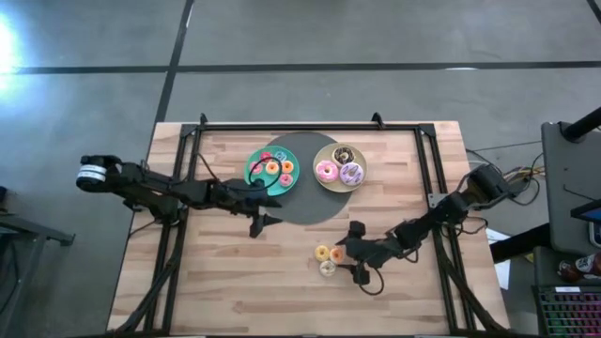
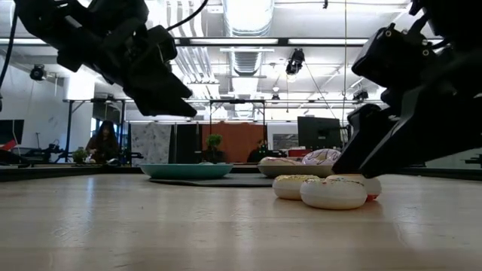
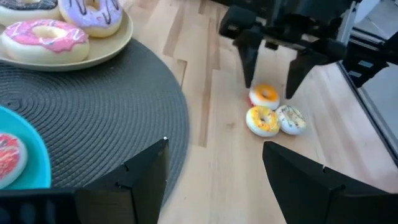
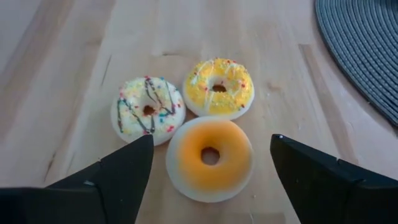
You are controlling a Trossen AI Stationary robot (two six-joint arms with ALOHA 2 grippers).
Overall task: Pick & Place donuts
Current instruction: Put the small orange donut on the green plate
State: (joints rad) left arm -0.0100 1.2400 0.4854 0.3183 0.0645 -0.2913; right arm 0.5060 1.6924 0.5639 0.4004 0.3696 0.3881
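My right gripper grabs the orange donut by its outer rim [image 1: 336, 254] next, to add that donut to the teal plate [image 1: 271, 170].
Three tiny donuts lie flat on the bare wood near the table's front: an orange one [image 4: 210, 155], a yellow one [image 4: 218, 87] and a white sprinkled one [image 4: 148, 110]. My right gripper [image 1: 350, 259] is open and slants down over them. Its fingers stand on either side of the orange donut [image 3: 265, 95] without touching it. My left gripper [image 1: 266, 221] hangs open and empty above the near edge of the round dark mat [image 1: 305, 205]. Pink [image 1: 327, 171], lilac [image 1: 351, 173] and chocolate [image 1: 344, 153] donuts lie on the beige plate [image 1: 340, 189].
A teal plate [image 1: 252, 169] with several tiny donuts sits on the mat's left half, beside the beige plate. Black frame rails [image 1: 427, 178] run along the table's left, right and far sides. Bare wood lies to the left of the three loose donuts.
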